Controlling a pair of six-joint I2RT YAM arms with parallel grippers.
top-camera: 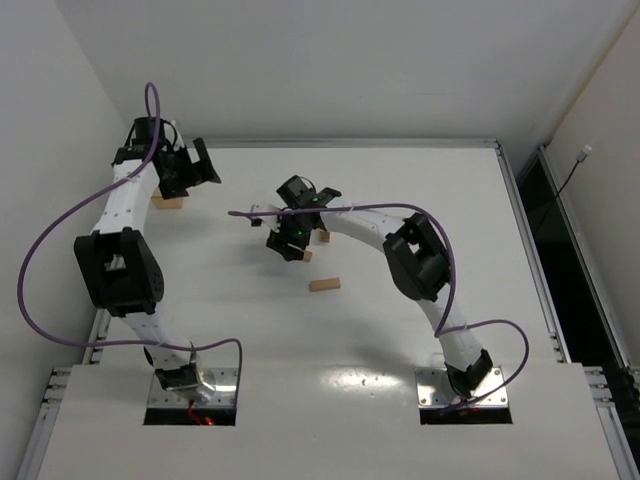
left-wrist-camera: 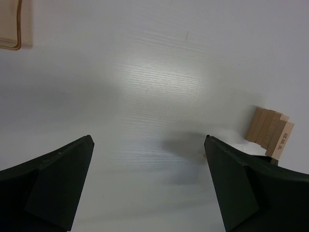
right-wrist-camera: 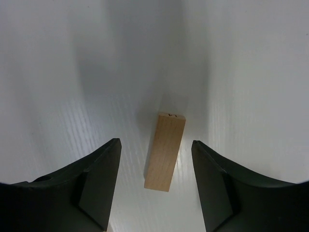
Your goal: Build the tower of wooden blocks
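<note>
The light-tan wood block (top-camera: 305,256) touches neither of my right gripper's open fingers. It would stay flat on the tabletop if I lifted my right gripper now.
A light-tan wood block (right-wrist-camera: 165,150) lies flat on the white table between the fingers of my right gripper (right-wrist-camera: 155,144). The jaws stand open with a gap on each side of it. From above, that gripper (top-camera: 292,243) hovers mid-table and the block's end (top-camera: 307,256) peeks out beside it. Another wood block (top-camera: 324,284) lies loose just nearer. The tower (left-wrist-camera: 269,130), a small stack of the same bars, stands mid-table, just right of my right gripper. My left gripper (left-wrist-camera: 148,140) is wide open and empty, with the tower well outside its right finger.
A corner of a clear amber-tinted box (left-wrist-camera: 12,26) shows at the top left of the left wrist view. Purple cables loop around both arms. The table's raised metal edge (top-camera: 515,190) runs along the right.
</note>
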